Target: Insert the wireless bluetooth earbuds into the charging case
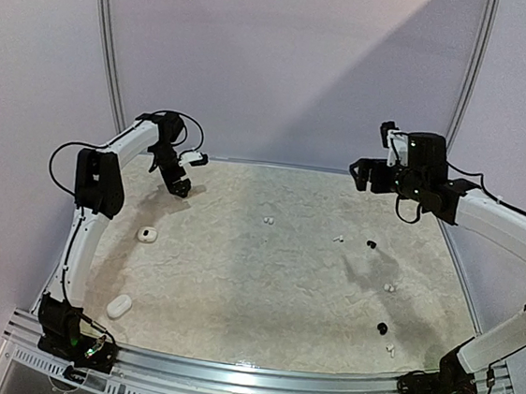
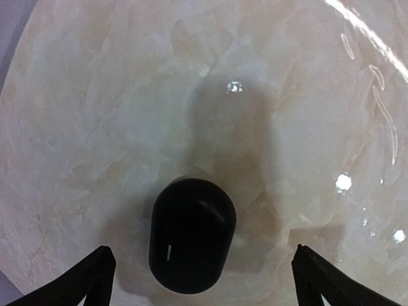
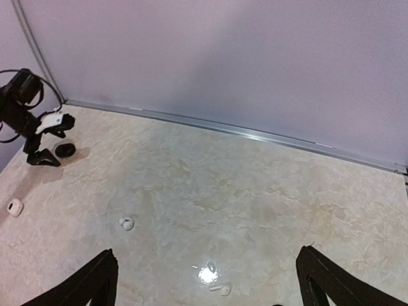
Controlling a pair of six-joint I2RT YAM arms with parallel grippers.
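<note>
The black charging case needs to be handed over, so my left gripper next needs to grab its pale-marked end (image 2: 189, 259). The opposite end is left for my right gripper.
A black oval charging case (image 2: 191, 234) lies shut on the table straight below my left gripper (image 2: 203, 250), whose jaws stand open on either side without touching it. From above, the left gripper (image 1: 179, 186) hangs at the table's far left and covers that case. Tiny earbuds lie scattered over the middle and right: a white earbud (image 1: 267, 221), another white earbud (image 1: 339, 239), a black earbud (image 1: 371, 245), and a black earbud (image 1: 382, 328) nearer the front. My right gripper (image 1: 363, 175) is raised high at the far right, open and empty (image 3: 207, 250).
Two white oval cases (image 1: 148, 235) (image 1: 119, 306) lie along the left side. More white buds (image 1: 389, 287) (image 1: 390, 347) sit at the right front. A metal rail (image 1: 254, 373) edges the near side and a wall (image 3: 255, 64) closes the back.
</note>
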